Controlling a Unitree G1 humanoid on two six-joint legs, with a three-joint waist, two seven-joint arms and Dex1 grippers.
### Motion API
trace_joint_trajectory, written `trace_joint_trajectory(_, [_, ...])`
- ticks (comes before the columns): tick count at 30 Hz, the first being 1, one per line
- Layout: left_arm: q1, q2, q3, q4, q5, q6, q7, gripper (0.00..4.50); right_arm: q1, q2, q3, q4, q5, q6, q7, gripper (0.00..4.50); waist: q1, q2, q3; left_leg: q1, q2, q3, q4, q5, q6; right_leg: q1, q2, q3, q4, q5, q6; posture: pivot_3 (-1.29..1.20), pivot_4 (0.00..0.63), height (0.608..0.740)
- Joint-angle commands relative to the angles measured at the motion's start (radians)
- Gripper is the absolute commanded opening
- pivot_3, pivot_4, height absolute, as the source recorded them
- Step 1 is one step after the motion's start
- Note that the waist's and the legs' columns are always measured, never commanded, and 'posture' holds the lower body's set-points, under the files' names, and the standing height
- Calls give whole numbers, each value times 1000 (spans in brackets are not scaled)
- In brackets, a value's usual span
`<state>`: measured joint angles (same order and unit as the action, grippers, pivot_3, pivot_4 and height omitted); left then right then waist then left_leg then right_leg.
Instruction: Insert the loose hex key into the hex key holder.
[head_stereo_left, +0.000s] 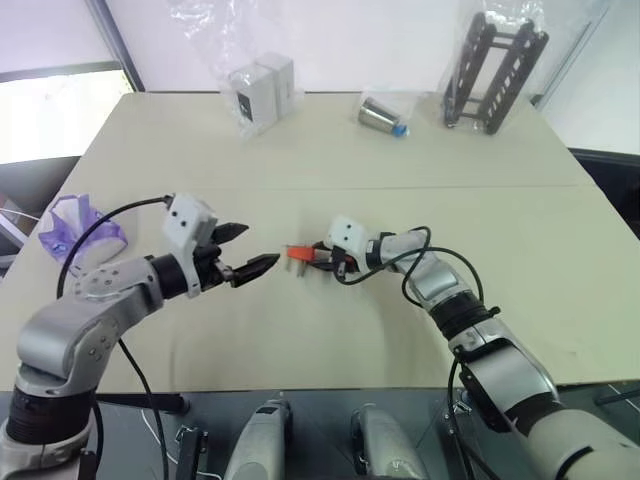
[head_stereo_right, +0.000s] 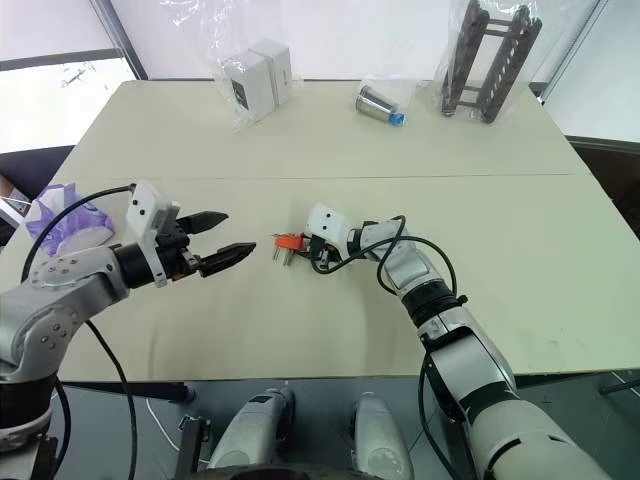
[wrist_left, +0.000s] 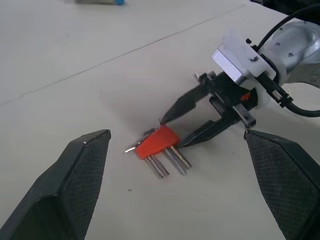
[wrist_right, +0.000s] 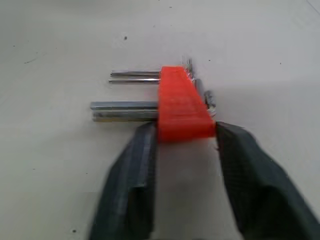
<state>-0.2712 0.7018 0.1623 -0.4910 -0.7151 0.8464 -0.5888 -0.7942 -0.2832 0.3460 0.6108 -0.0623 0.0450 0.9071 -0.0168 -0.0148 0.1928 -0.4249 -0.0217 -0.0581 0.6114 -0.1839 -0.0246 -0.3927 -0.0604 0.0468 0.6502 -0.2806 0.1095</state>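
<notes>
My right gripper's black fingers already cover the wide end of the hex key holder. My left gripper should grab the hex key holder by its loose end next.
The hex key holder, a red-orange block with several short metal keys sticking out, lies flat near the middle of the table. My right gripper reaches in from the right. Its two black fingers press the sides of the holder's wide end, as the left wrist view also shows. My left gripper hovers just left of the holder, pointing at it, open and holding nothing. The loose hex key is hidden or out of view.
A purple-patterned plastic bag lies at the table's left edge. Along the far edge are white boxes in a clear bag, a metal cylinder with a blue cap and a dark rack.
</notes>
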Motion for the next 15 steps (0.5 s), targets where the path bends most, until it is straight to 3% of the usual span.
trace_joint_trajectory(1, [-12,10,4,-10,6,-11,-7,4500,23,-12,6,23,-41,15,-26,1044,0,0,0,0,0,0,0,0,0,0,0,0,0,0,0,0,150,740])
trace_joint_trajectory(6, [-25,-4,0,17,14,-29,-20,4500,27,-45,16,-24,-105,-115,-106,1044,1,0,0,0,0,0,0,0,0,0,0,0,0,0,0,0,150,740])
trace_joint_trajectory(12, [-115,-40,-25,83,13,-52,-59,4500,1,-181,9,-133,-284,-490,-341,1044,4,0,0,-2,-2,0,0,0,-1,-1,-2,0,-1,-1,-2,0,150,740])
trace_joint_trajectory(15, [-249,-95,-41,162,-30,-59,-105,4500,-34,-317,-31,-249,-380,-750,-450,1044,6,0,2,-4,-2,1,-1,0,0,-3,-2,0,-1,0,1,0,150,740])
